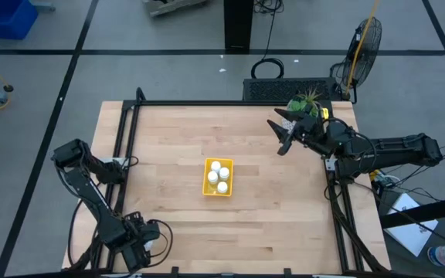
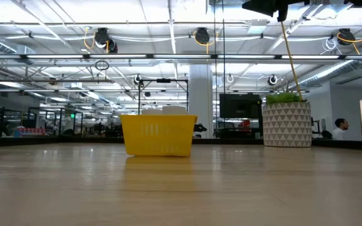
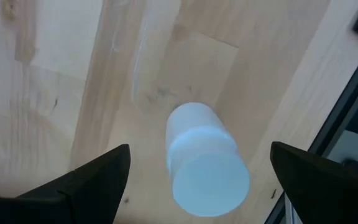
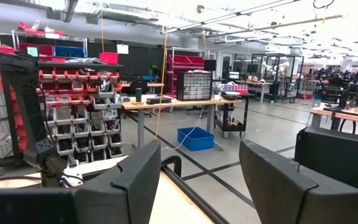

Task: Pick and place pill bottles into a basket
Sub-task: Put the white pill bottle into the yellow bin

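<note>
My left gripper's fingers reach down beside the cap above the wood, so it is now time for my left gripper to close on the white cap.
The yellow basket stands at the table's middle with several white pill bottles upright in it; it also shows in the low view. My left gripper is at the near left corner, pointing down and open. In the left wrist view, its fingers stand on either side of one white bottle without touching it. That bottle stands on the wood, cap up. My right gripper is open and empty, raised above the table's far right, beside the plant.
A white patterned pot with a green plant stands at the far right corner, close to my right gripper. A black frame rail runs along the table's edges; it shows close beside the bottle.
</note>
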`<state>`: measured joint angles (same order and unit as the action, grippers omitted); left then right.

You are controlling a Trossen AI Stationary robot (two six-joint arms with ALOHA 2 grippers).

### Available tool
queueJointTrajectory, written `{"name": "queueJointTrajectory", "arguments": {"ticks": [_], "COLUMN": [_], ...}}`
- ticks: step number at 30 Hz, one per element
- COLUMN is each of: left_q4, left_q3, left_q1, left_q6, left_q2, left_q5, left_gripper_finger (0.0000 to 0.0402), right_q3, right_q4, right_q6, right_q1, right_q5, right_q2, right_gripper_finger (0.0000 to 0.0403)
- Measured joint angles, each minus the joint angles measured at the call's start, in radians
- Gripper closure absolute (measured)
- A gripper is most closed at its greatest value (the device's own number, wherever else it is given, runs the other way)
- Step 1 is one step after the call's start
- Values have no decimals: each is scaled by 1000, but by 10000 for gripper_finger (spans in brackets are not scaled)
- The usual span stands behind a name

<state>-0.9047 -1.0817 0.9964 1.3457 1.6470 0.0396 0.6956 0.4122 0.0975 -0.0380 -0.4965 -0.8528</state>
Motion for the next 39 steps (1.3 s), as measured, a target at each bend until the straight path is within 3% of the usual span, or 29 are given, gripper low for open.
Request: {"name": "queueJointTrajectory", "arguments": {"ticks": [22, 27, 35, 39], "left_q4": [-10, -8, -9, -9], "left_q3": [0, 0, -3, -3], "left_q1": [1, 1, 1, 1], "left_q6": [6, 4, -46, -78], "left_q2": [0, 0, -1, -2], "left_q5": [39, 39, 22, -2], "left_gripper_finger": [16, 77, 233, 241], "right_q3": [0, 0, 0, 0], "right_q4": [2, 2, 2, 2], "right_q6": [3, 4, 3, 3], "right_q1": [0, 0, 0, 0], "right_q5": [0, 0, 0, 0], "right_q2": [0, 0, 0, 0], "right_gripper_finger": [193, 193, 193, 193]}}
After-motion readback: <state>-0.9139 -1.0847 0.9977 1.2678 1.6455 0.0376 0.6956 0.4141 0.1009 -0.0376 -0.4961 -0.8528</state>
